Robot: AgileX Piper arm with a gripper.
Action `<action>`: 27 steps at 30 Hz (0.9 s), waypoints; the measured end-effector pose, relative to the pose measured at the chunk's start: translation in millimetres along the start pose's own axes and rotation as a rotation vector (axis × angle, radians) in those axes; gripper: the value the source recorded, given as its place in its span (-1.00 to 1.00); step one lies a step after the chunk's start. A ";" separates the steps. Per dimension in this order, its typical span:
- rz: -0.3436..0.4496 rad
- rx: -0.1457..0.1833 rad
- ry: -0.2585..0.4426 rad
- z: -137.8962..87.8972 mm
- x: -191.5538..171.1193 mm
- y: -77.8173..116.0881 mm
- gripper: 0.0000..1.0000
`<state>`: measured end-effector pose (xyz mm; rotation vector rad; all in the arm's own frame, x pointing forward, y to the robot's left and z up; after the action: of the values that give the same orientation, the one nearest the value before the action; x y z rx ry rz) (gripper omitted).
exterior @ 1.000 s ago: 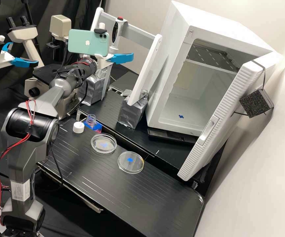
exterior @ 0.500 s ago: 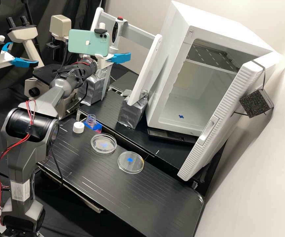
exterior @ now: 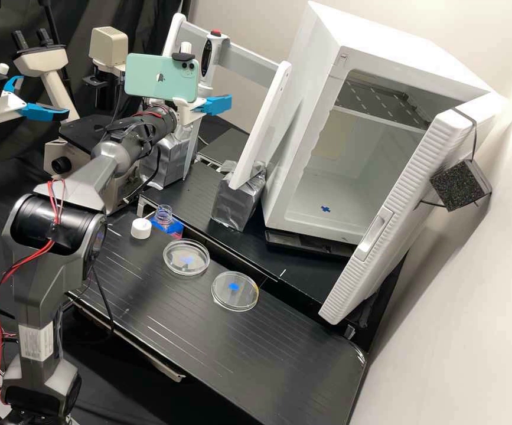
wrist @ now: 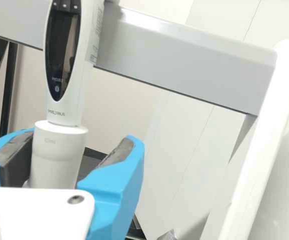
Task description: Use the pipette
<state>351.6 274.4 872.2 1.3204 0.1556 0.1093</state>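
My gripper takes hold of the pipette by its white collar below the display next, to use it over the dishes.
In the high view my gripper is at the back left, one blue finger showing past the phone. The white pipette, with a red top and dark display, stands upright in the stand. In the wrist view my gripper is closing around the pipette; its collar is between the fingers, with a gap to one pad. Its lower end is hidden. On the bench are an uncapped bottle of pink liquid and two clear dishes, one nearer the bottle and another.
Beside the pipette rises the stand's white upright on a taped silver block. A white cap lies by the bottle. An incubator's door is swung wide open. A microscope and a second arm's gripper are at left.
The blue finger in the high view has moved left, inward toward the pipette. The phone and wrist have shifted very slightly right. Pipette, bottle and dishes keep their places.
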 end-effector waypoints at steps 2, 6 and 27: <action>0.000 0.000 0.000 0.0 0.0 0.0 -1.00; -0.002 0.000 0.002 -0.8 -0.2 -0.5 -1.00; 0.010 0.006 0.018 -4.3 -5.9 7.0 -1.00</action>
<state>345.2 279.2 878.2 1.3269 0.1644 0.1288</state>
